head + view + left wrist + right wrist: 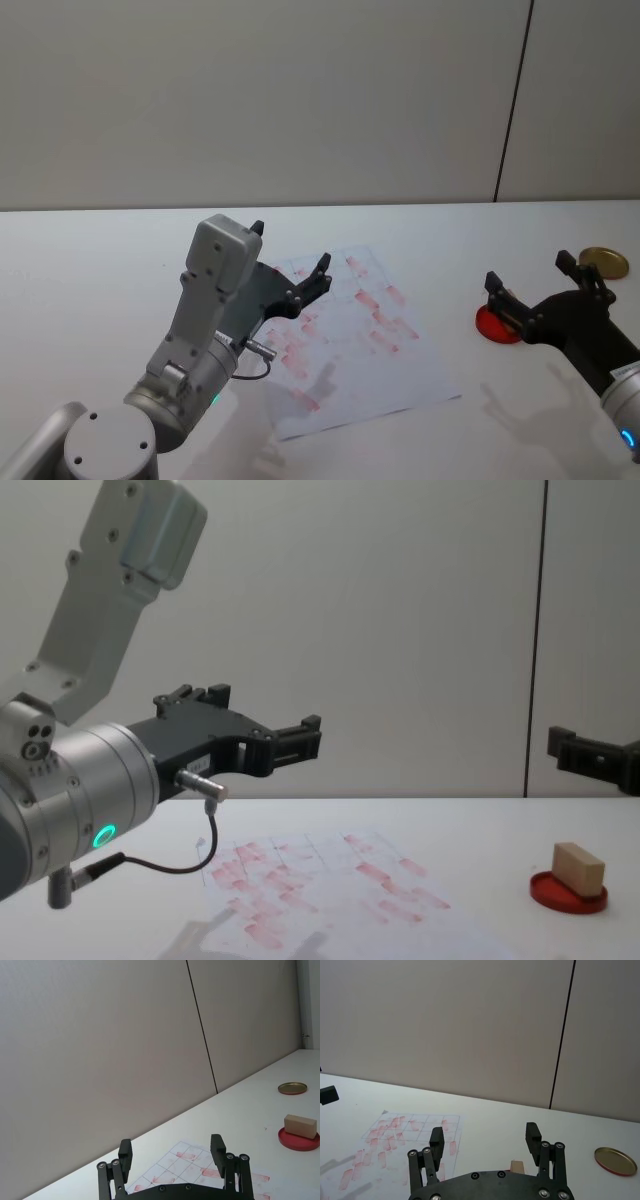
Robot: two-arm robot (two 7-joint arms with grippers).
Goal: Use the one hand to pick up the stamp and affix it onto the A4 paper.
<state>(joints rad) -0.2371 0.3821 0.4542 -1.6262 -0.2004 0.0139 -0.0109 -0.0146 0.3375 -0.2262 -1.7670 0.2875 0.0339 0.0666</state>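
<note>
The stamp stands face down on the red ink pad [554,896], so my right gripper will next pick it up by its long wooden sides.
The stamp [579,868], a small tan wooden block, sits on the flat red ink pad [567,894] at the table's right; it also shows as the stamp [300,1126] in the left wrist view. My right gripper [530,272], on the arm with the blue ring, hangs open just above and short of the pad [495,326], holding nothing. In its wrist view the stamp's top [516,1165] peeks out below the spread fingers. The A4 paper [352,345], covered in red prints, lies at the centre. My left gripper [291,246], with the green ring, hovers open over the paper's far left part.
A round gold lid [605,262] lies on the table behind the ink pad at the far right. The white table [120,260] runs back to a plain wall. A thin cable [205,840] hangs from the left wrist above the paper.
</note>
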